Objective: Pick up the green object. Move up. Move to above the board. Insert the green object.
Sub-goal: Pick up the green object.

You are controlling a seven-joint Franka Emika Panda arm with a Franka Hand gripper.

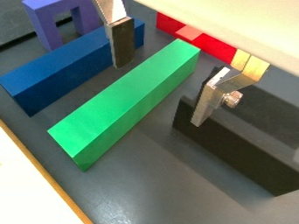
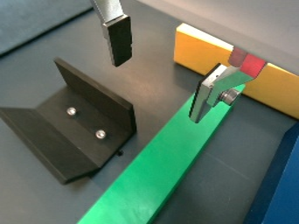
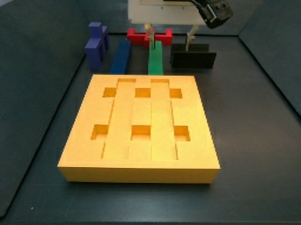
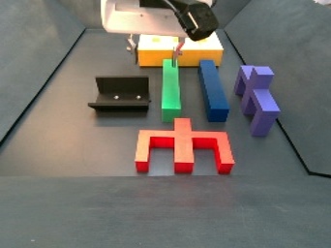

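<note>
My gripper takes hold of the green bar [image 3: 156, 48] by its middle next, to insert the bar into the board [image 3: 147, 123].
The green object [image 1: 128, 101] is a long green bar lying flat on the dark floor, between the blue bar [image 1: 65, 72] and the fixture [image 1: 239, 144]. It also shows in a wrist view [image 2: 163, 171] and in both side views [image 3: 154, 57] [image 4: 171, 87]. My gripper [image 1: 170, 70] is open and hangs above the green bar, one finger over it and the other out towards the fixture, holding nothing. My gripper also shows in a wrist view [image 2: 163, 68]. The board [image 3: 147, 123] is the large orange-yellow block with square holes, also seen in a side view [image 4: 195, 48].
A blue bar [image 4: 211, 87] lies parallel beside the green one. A purple piece [image 4: 256, 97] lies beyond it. A red pronged piece [image 4: 185, 147] lies off the bar's end. The fixture [image 4: 120, 94] stands on the bar's other side.
</note>
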